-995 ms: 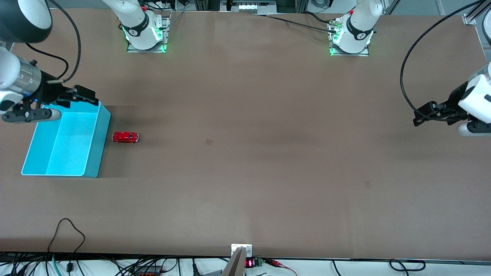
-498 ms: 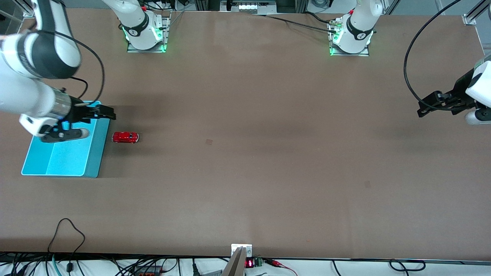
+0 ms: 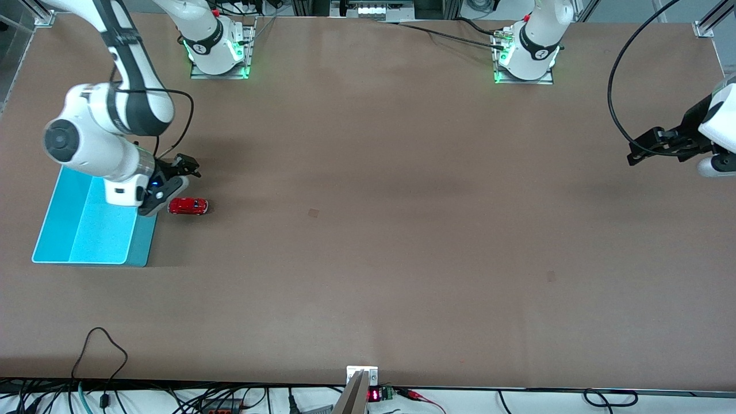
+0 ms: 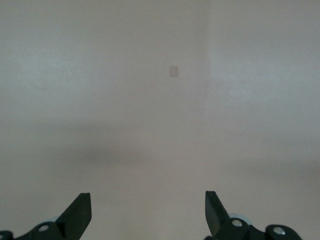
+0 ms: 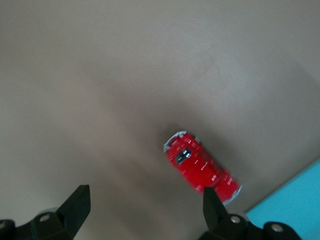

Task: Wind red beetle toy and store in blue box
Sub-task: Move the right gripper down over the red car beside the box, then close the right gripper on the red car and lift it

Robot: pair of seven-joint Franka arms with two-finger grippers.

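Note:
My right gripper grabs the red beetle toy by the sides of its body next, to store the toy in the blue box.
The red beetle toy stands on the table beside the blue box, on the side toward the table's middle. My right gripper hangs open low over the table next to the box's corner, just off the toy. In the right wrist view the toy lies close to one fingertip, outside the gap of the right gripper, and a corner of the box shows. Nothing is between the fingers. My left gripper waits open over bare table at the left arm's end; the left gripper sees only tabletop.
The box sits at the right arm's end of the table with nothing in the part of its floor that shows. A small square mark lies mid-table. Cables run along the table's near edge.
My right arm has swung from over the box's farther corner down toward the toy, its gripper still open. The left gripper drifted slightly toward its end of the table.

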